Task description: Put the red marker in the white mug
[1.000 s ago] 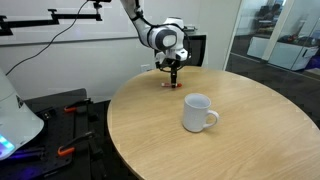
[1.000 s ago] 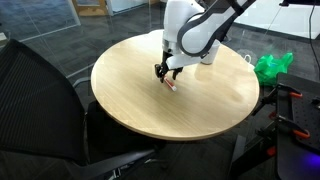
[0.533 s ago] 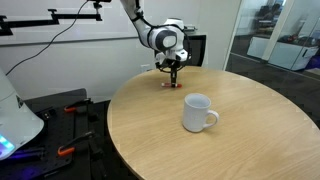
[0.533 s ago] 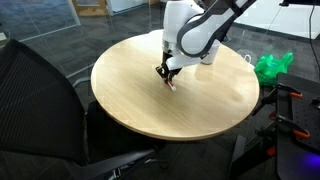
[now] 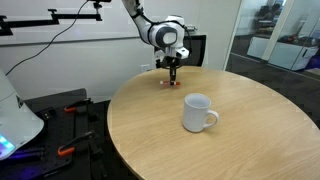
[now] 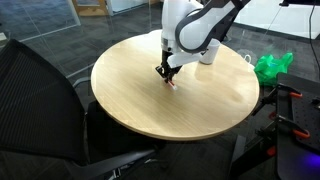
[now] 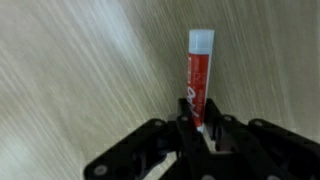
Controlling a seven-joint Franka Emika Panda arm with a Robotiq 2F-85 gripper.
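My gripper would bring the red marker up off the table if I lifted it now, because its black fingers are shut around the marker's near end [image 5: 172, 82] [image 7: 196, 116].
In the wrist view the red marker [image 7: 197, 72], with its pale whitish end pointing away, runs down between my black fingers, and my gripper [image 7: 200, 122] is shut on its near end. In exterior view 1 the gripper [image 5: 173, 74] [image 6: 166, 74] stands low over the far part of the round wooden table [image 5: 250, 130], and in exterior view 2 near the table's middle, with the marker [image 5: 172, 83] [image 6: 172, 84] showing as a small red streak under it at the table surface. The white mug [image 5: 196, 112] stands upright nearer the table's middle, handle to the right, well apart from the gripper. The arm partly hides the mug from the opposite exterior view.
A black office chair [image 6: 45, 110] stands close to the table edge. A dark chair [image 5: 196, 50] sits behind the table near the arm. A green bag [image 6: 272, 66] lies on the floor beside the table. Black equipment with orange clamps [image 5: 60, 125] sits at the table's side.
The jaws have shut on the red marker's end. The arm has hardly moved, and the mug has stayed where it was.
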